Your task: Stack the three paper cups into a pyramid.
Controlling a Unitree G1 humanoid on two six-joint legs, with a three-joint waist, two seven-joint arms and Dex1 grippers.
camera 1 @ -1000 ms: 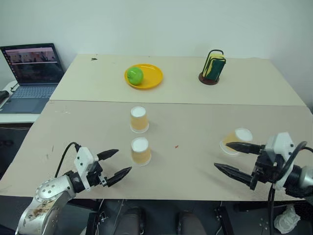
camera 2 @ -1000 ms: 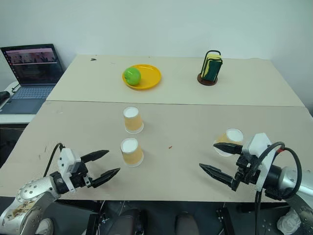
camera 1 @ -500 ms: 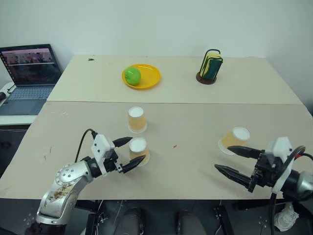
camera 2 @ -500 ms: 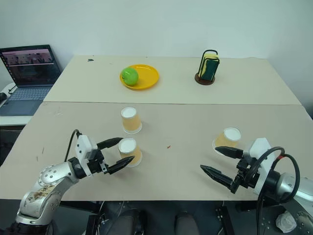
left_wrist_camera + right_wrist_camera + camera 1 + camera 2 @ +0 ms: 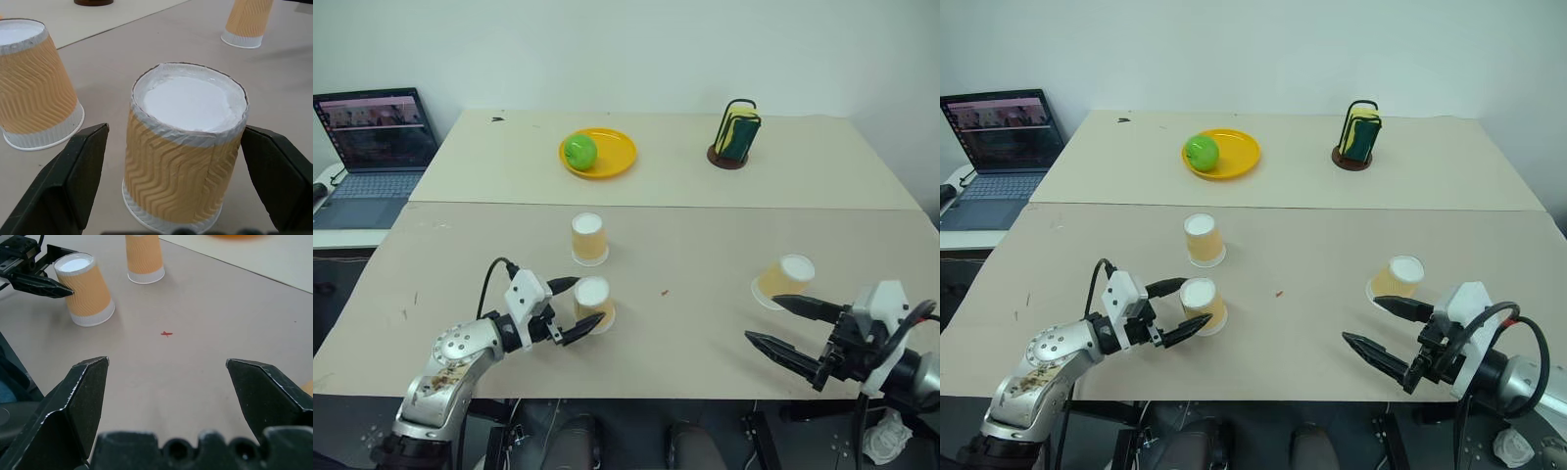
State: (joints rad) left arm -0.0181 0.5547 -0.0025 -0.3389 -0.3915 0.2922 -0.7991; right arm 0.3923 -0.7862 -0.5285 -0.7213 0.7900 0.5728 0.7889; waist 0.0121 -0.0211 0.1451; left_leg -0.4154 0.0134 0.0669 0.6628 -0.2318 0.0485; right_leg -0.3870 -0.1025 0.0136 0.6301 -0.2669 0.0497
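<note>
My left gripper's fingers reach down on either side of the near cup (image 5: 593,300) (image 5: 182,161), so my left gripper closes on the cup next.
Three tan paper cups stand upside down on the table. The near cup (image 5: 593,304) sits between the fingers of my open left gripper (image 5: 587,302); in the left wrist view the cup (image 5: 186,152) is flanked by both fingers (image 5: 73,176), with a gap on the left side and the right finger right up against it. A second cup (image 5: 588,238) stands just behind it. The third cup (image 5: 784,279) is off to the right. My right gripper (image 5: 762,318) is open and empty, just in front of that third cup.
A yellow plate (image 5: 617,162) with a green apple (image 5: 579,152) and a wire holder with sponges (image 5: 736,135) stand at the back of the table. An open laptop (image 5: 382,137) sits on a side surface at the left. The table's front edge runs under both grippers.
My left gripper has moved forward and to the right, from beside the near cup to straddling it, still open. The right gripper has stayed put, and the cups have not moved.
</note>
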